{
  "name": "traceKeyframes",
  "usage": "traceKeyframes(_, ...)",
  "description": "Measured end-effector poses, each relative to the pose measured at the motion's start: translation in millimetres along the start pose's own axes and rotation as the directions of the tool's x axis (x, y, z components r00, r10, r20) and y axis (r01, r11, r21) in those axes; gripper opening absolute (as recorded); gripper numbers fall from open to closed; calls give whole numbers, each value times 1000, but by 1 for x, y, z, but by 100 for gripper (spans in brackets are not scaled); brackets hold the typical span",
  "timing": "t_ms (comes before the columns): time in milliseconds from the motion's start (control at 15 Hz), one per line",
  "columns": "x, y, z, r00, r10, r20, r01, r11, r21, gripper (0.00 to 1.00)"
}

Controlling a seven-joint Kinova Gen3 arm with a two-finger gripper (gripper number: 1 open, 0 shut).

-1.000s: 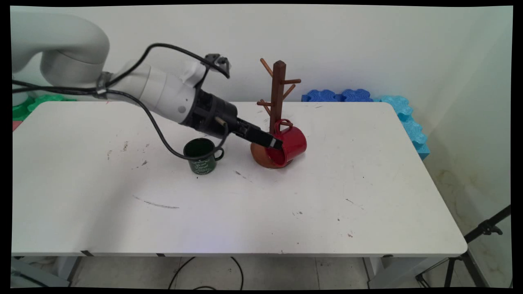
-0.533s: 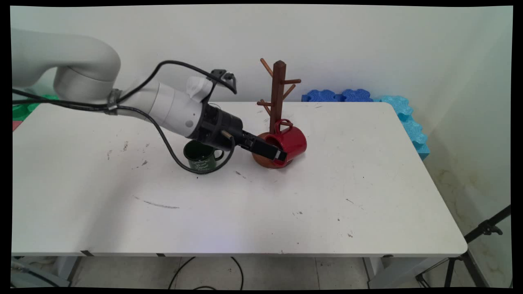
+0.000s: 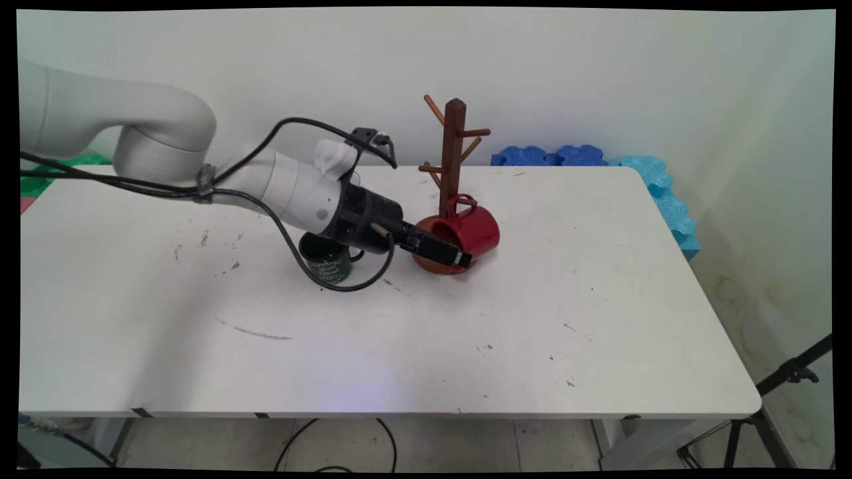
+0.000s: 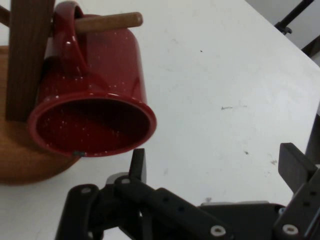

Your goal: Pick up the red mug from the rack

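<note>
My gripper will next take hold of the hanging red mug by its rim [image 4: 135,145], so that it can take the mug off the wooden mug tree.
A red mug [image 3: 476,229] hangs by its handle on a low peg [image 4: 107,21] of a brown wooden mug tree [image 3: 454,146], tipped on its side with its rim resting on the tree's round base [image 4: 25,160]. In the hand view the red mug [image 4: 95,75] shows its empty mouth at the upper left. My gripper [image 3: 459,258] is low over the table just in front of that mouth. The gripper [image 4: 215,157] is open and holds nothing; one fingertip [image 4: 137,160] sits just below the mug's rim.
A dark green mug [image 3: 326,261] stands upright left of the tree, partly behind my wrist and its black cable [image 3: 346,287]. Blue foam blocks [image 3: 599,159] line the table's far right edge. A tripod [image 3: 785,379] stands beside the table's right end.
The arm has reached further right and lower, bringing the gripper from level with the red mug's rim down to the table in front of it. The mugs have not moved.
</note>
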Motion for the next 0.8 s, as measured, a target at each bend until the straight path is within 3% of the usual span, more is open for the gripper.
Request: traceKeyframes(800, -5, -17, 38, 998, -32, -52, 33, 999, 31, 100)
